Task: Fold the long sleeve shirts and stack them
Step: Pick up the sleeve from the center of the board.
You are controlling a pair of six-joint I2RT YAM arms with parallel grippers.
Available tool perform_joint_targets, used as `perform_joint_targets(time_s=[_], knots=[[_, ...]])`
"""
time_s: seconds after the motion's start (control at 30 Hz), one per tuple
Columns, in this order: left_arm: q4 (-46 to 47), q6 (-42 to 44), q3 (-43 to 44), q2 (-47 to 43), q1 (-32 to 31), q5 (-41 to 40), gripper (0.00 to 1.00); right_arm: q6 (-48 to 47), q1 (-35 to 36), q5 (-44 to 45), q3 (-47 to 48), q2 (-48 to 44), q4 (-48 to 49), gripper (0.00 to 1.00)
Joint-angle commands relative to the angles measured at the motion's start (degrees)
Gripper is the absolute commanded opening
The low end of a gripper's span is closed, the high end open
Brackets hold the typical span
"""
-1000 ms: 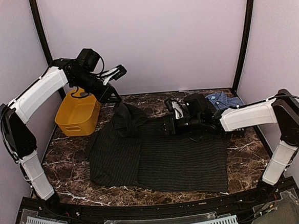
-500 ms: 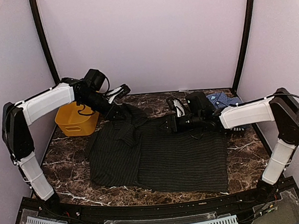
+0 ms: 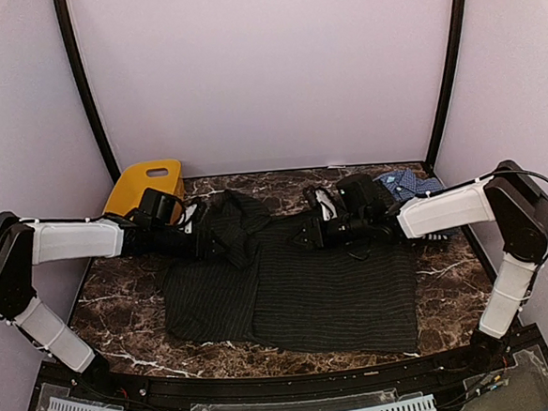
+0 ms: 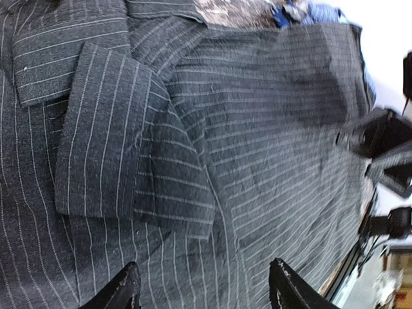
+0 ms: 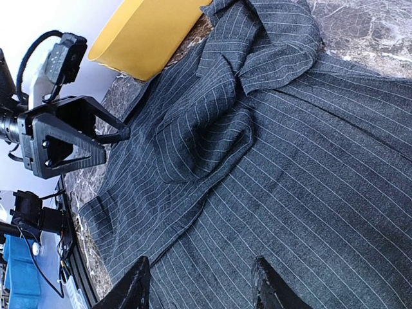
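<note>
The left gripper will next grab the sleeve by its cuff end, to stretch out the folded-over sleeve and fold it along the shirt.
The black pinstriped long sleeve shirt (image 3: 308,292) lies spread across the table, with one sleeve (image 3: 238,229) folded over its left part. In the left wrist view the sleeve's cuff (image 4: 103,135) rests flat on the shirt. My left gripper (image 3: 211,242) (image 4: 205,288) hovers low beside that sleeve, open, with nothing between its fingers. Over the shirt's upper middle my right gripper (image 3: 306,233) (image 5: 201,282) is open too, with only flat cloth under it. The blue checked shirt (image 3: 410,185) lies bunched at the back right, partly hidden behind the right arm.
A yellow plastic basket (image 3: 146,181) sits at the back left behind the left arm, and also shows in the right wrist view as the basket (image 5: 148,32). The purple back wall and black corner posts close in the marble table (image 3: 121,301).
The left arm swung down from high at the back left, laid the sleeve on the shirt and opened. The yellow basket has not moved. The right arm barely moved.
</note>
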Motion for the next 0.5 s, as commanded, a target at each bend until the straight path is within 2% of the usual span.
perform_joint_targets(time_s=[0.0,0.2,0.47], knots=[[12.96,-11.47,-3.26,1.71,0.09,0.6,0.67,0.61,-0.11,-0.58,-0.38,-0.09,2.35,0.5],[17.67,-17.52,-4.05,5.65,0.09,2.28,0.69,0.55,-0.1,-0.54,-0.83,-0.29,2.25,0.5],[20.2,-20.47,-3.97,9.16,0.09,4.0,0.68,0.48,-0.11,-0.44,-1.01,-0.13,2.36,0.49]])
